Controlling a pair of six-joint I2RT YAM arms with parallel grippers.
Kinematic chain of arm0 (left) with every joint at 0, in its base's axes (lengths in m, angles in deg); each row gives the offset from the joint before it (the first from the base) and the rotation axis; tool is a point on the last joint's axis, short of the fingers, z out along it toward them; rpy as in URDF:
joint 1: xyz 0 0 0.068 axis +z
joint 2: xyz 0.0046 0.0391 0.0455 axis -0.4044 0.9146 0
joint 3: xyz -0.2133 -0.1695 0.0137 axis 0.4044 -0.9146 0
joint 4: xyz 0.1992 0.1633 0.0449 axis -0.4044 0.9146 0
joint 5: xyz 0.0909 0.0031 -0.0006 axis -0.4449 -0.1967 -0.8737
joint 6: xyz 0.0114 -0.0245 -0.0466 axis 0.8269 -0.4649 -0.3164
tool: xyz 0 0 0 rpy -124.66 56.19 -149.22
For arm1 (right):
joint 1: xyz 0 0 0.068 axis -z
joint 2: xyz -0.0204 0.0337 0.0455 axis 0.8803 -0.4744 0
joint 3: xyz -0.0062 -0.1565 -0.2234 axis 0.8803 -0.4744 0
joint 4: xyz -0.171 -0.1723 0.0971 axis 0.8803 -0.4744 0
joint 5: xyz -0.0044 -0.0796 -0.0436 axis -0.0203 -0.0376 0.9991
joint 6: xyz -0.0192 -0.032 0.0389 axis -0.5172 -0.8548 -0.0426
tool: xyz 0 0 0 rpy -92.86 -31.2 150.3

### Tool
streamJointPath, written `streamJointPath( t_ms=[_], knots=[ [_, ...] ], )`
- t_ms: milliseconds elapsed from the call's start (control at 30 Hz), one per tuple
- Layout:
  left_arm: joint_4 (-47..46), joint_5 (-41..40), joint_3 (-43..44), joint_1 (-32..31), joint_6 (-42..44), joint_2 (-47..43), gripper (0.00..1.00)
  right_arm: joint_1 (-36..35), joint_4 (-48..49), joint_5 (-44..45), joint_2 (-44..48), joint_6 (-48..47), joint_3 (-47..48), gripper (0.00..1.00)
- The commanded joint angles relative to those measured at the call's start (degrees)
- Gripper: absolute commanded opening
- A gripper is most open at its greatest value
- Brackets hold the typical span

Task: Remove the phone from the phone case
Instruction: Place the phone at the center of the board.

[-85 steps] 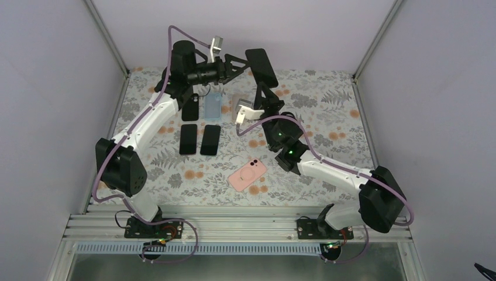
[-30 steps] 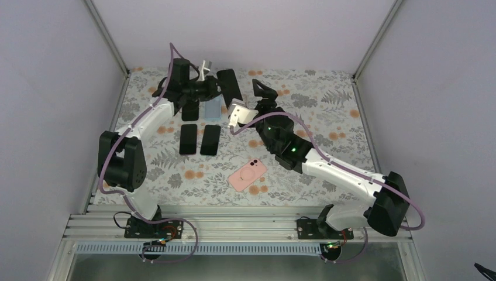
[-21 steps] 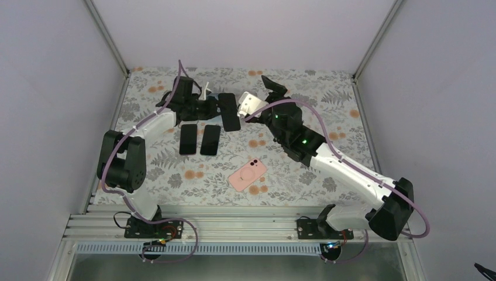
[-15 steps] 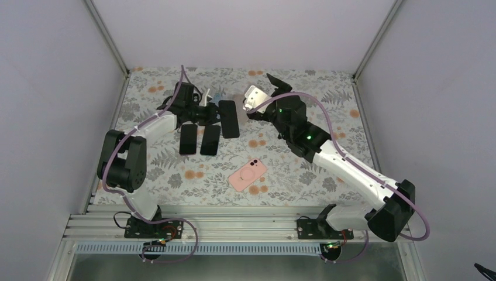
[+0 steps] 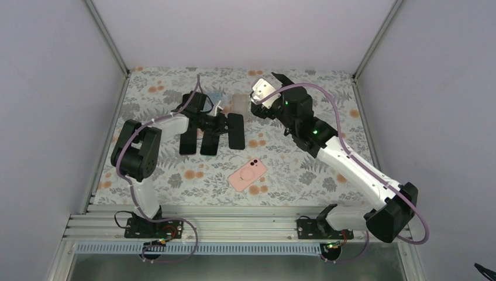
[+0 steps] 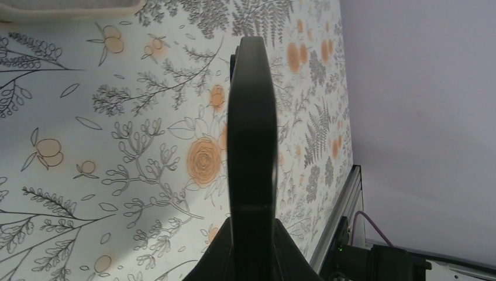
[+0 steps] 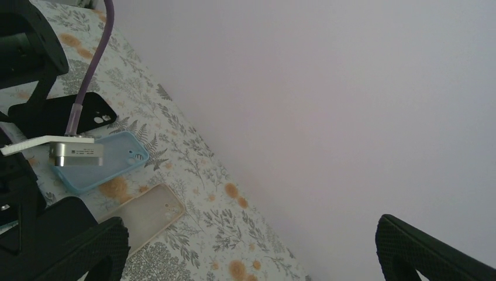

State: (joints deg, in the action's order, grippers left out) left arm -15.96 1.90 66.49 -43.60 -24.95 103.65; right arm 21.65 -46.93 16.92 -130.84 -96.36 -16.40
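I need to keep holding the black phone with my left gripper and lower it about 6 cm until it touches the cloth. The phone is still above the cloth, with one end by the beige case [image 7: 149, 216], and it would drop if I let go now.
My left gripper [image 5: 223, 124] is shut on a black phone [image 5: 236, 130], held low over the flowered cloth just right of two other black phones [image 5: 188, 139] [image 5: 209, 139]. In the left wrist view this phone [image 6: 252, 134] stands edge-on between the jaws of the left gripper [image 6: 252, 257]; I cannot tell whether it touches the cloth. The right gripper [image 5: 279, 82] hangs open and empty, raised at the back; it is wide apart in its own view [image 7: 257, 257]. Empty cases lie at the back: blue case [image 7: 99, 164], beige case [image 7: 149, 216], black case [image 7: 64, 114].
A pink cased phone [image 5: 247, 174] lies camera-side up near the middle front of the cloth. The blue case [image 5: 217, 96] and beige case [image 5: 240, 104] sit just behind the left gripper. Grey walls close in the back and both sides.
The left arm has swung the black phone down and forward from the back to beside the two black phones. The right arm, at first shut on the black phone, has opened to hand it over and drawn back to the right.
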Motion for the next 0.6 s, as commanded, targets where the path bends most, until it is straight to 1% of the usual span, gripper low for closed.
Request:
streamJointPath(
  t_ms=[0, 400, 567],
  knots=[
    [-2.9, 2.24, 0.44, -0.11, -0.37, 2.36, 0.02, 1.4, -0.82, -2.56, 1.55, 3.1, 1.61, 0.99],
    [-1.3, 1.72, 3.03, -1.14, -0.31, 9.4, 0.04, 2.48, -1.11, -3.49, 0.92, 3.83, 1.76, 0.99],
    [-0.92, 1.05, 3.58, -1.26, -0.62, 11.22, 0.09, 2.5, -1.34, -3.44, 0.63, 3.92, 2.13, 0.99]
  ],
)
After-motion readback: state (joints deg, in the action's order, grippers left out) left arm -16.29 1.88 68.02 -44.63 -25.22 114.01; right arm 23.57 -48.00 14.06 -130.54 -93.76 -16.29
